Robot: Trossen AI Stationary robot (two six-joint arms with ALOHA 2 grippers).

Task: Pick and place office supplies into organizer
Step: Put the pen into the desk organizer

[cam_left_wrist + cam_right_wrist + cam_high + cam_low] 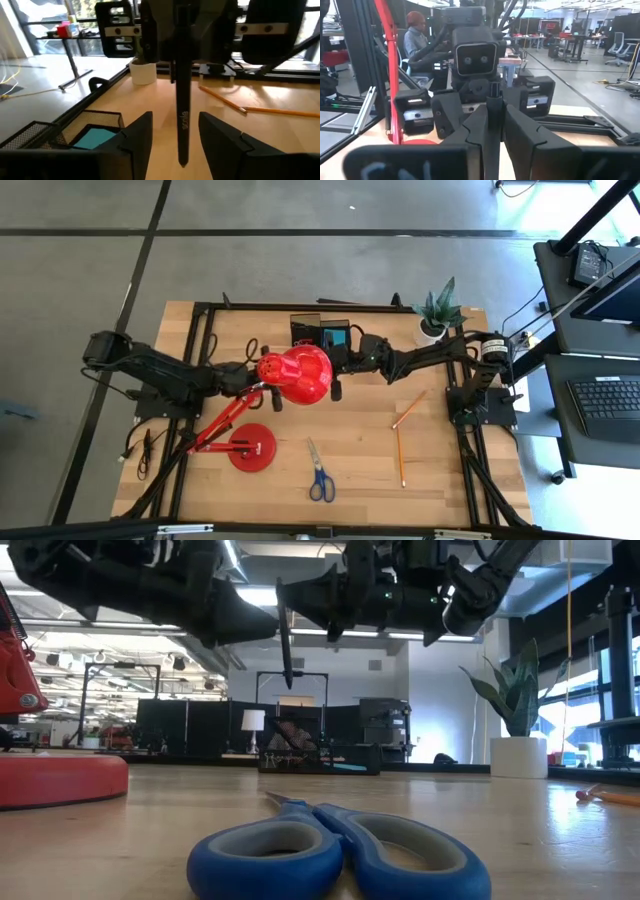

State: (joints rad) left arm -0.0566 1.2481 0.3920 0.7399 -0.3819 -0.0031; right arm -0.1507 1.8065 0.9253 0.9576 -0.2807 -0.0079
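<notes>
The left gripper grabs the black pen by its lettered body (184, 120) next, to take the pen over for the organizer (92, 131).
A slim black pen (182, 100) hangs upright in the air, with my right gripper (492, 120) shut on it. The right gripper reaches in level from the table's right, beside the red lamp head (297, 375). My left gripper (176, 120) faces it from the left, open. Its fingers stand on either side of the pen's lower part without touching it. The lamp head partly hides both grippers in the high view. The black organizer (322, 335), with a blue block inside, stands at the far edge. Blue-handled scissors (320, 475) and two pencils (400, 455) lie flat on the table. My right gripper pinches the pen's upper part (493, 107) between its two fingers, with a short top end (493, 90) sticking up above them. The fingers come level from the table's right and lie across the pen. The pen (286, 640) hangs upright, lifted clear of the table.
The red desk lamp has its round base (252, 448) near the front left, and its head stands over the middle. A potted plant (435, 315) stands at the far right. Bare wood lies between the scissors and the pencils.
</notes>
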